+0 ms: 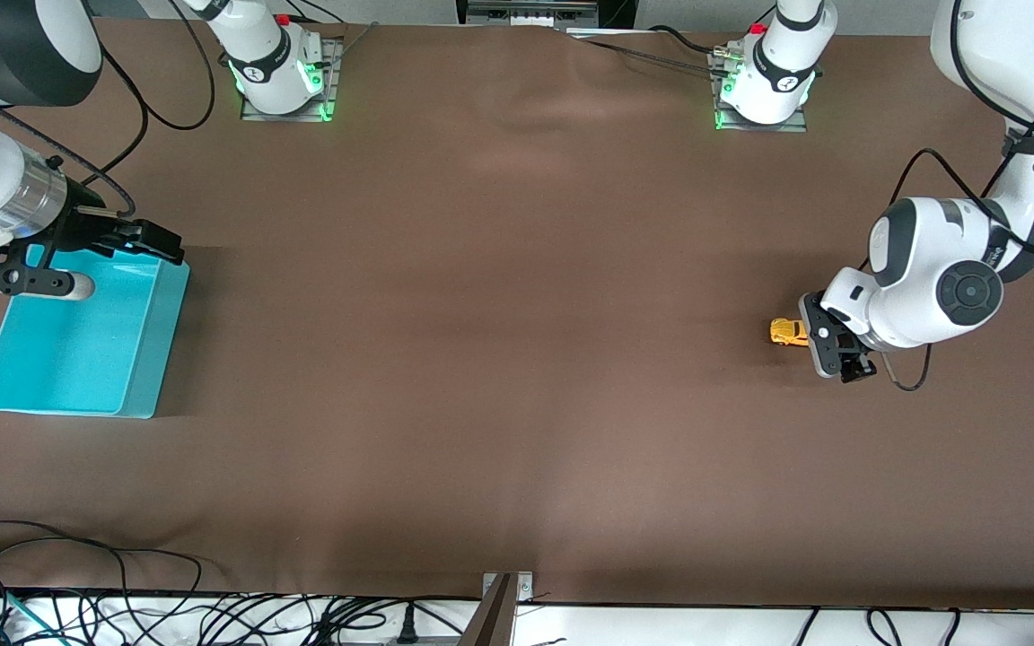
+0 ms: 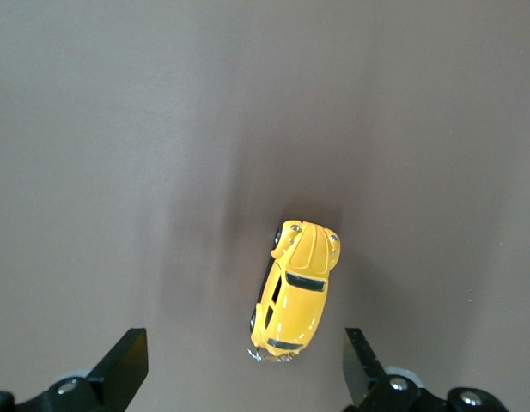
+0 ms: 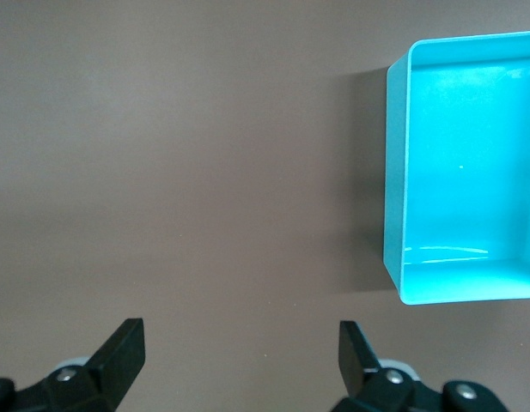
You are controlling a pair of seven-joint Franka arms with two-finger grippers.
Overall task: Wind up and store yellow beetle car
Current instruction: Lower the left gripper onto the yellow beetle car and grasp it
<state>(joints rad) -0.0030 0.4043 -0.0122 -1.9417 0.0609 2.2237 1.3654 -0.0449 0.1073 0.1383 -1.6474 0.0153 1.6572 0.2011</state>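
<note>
My left gripper grabs the yellow beetle car's two facing door sides next. The car slopes down at its rounded hood [image 1: 777, 332] and tail.
The yellow beetle car [image 1: 787, 332] [image 2: 297, 288] rests on its wheels on the brown table near the left arm's end. My left gripper [image 1: 828, 346] [image 2: 245, 369] hangs low just above it. Its two black fingers stand wide open on either side of the car's rear end and touch nothing. My right gripper [image 1: 167, 244] [image 3: 239, 352] is open and empty. It hovers over bare table beside the far corner of the turquoise bin [image 1: 154, 341] [image 3: 393, 180], at the right arm's end.
The turquoise bin holds nothing. Both arm bases [image 1: 284, 81] [image 1: 764, 85] stand along the table's far edge. Cables [image 1: 77, 574] trail along the near edge, where a metal bracket [image 1: 503, 601] sticks up at the middle.
</note>
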